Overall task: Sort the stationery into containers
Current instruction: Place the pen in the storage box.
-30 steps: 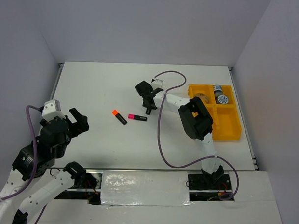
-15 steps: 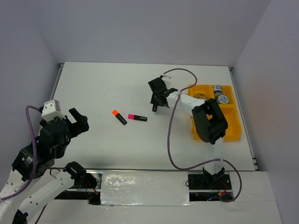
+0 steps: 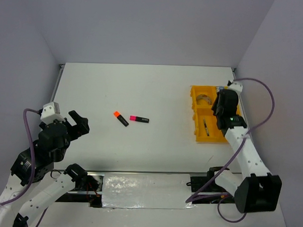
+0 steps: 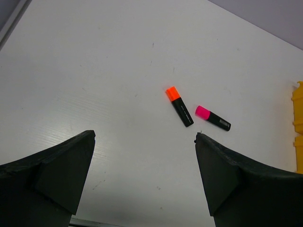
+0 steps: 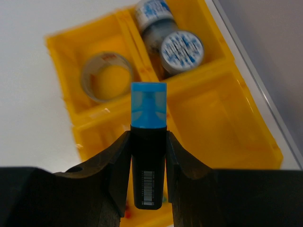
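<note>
The blue-capped marker (image 5: 148, 175) is above the tray's divider, so my right gripper should move it about 9 cm to the right, over the empty yellow compartment, and lower it about 7 cm before releasing it.
My right gripper (image 5: 148, 138) is shut on a black marker with a blue cap (image 5: 148, 104) and holds it above the yellow four-compartment tray (image 5: 222, 118). In the top view this gripper (image 3: 222, 109) hangs over the tray's (image 3: 196, 133) right half. The tray holds a silvery tape ring (image 5: 107, 76), a jar with a blue-white label and lid (image 5: 182, 49), and thin pens (image 3: 206, 126). An orange-capped marker (image 3: 120, 118) and a pink-capped marker (image 3: 139, 119) lie mid-table. My left gripper (image 4: 144, 137) is open and empty, near the front left, well short of both markers (image 4: 179, 105).
The tray compartment under the blue cap's right side (image 5: 215, 111) shows bare yellow floor. The table's right edge rail (image 5: 255, 71) runs close beside the tray. The table's left edge (image 3: 58, 85) lies far from the markers.
My right arm has swung from the table's middle to the right, carrying the blue-capped marker over the tray. The left arm has not moved.
</note>
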Tool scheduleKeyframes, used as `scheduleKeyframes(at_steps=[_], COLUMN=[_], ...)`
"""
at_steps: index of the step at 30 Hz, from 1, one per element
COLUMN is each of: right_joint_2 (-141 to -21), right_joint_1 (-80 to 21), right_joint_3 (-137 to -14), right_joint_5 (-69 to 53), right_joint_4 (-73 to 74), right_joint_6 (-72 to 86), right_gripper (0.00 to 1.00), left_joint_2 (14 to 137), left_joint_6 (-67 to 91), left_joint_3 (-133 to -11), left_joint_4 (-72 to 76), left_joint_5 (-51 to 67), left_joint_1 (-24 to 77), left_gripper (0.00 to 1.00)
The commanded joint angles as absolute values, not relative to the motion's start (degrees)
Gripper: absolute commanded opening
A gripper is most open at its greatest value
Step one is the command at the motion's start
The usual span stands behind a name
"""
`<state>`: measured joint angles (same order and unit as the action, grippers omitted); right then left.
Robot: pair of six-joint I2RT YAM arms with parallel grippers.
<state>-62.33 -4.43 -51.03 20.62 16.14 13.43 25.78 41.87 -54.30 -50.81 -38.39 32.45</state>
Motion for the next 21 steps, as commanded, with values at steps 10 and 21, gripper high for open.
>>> scheduleKeyframes(at_steps=[10,21], right_joint_2=[-57.83,-68.9], right_joint_1=[3.16,9.23], right_joint_3=[-36.64,-42.8], right_joint_5=[37.71,29.11], right_joint_4=[6.24,8.0], right_joint_6=[14.06,15.91], right_gripper=[0.16,0.41], left_joint_2=[29.0,29.18], left_joint_6=[39.11,38.59], left_joint_3=[-54.4,-54.14], left_joint_4=[-47.99,-47.29], left_joint_5=[-36.48,-35.77], left_joint_1=[33.83,35.15], left_gripper=[0.99,0.99])
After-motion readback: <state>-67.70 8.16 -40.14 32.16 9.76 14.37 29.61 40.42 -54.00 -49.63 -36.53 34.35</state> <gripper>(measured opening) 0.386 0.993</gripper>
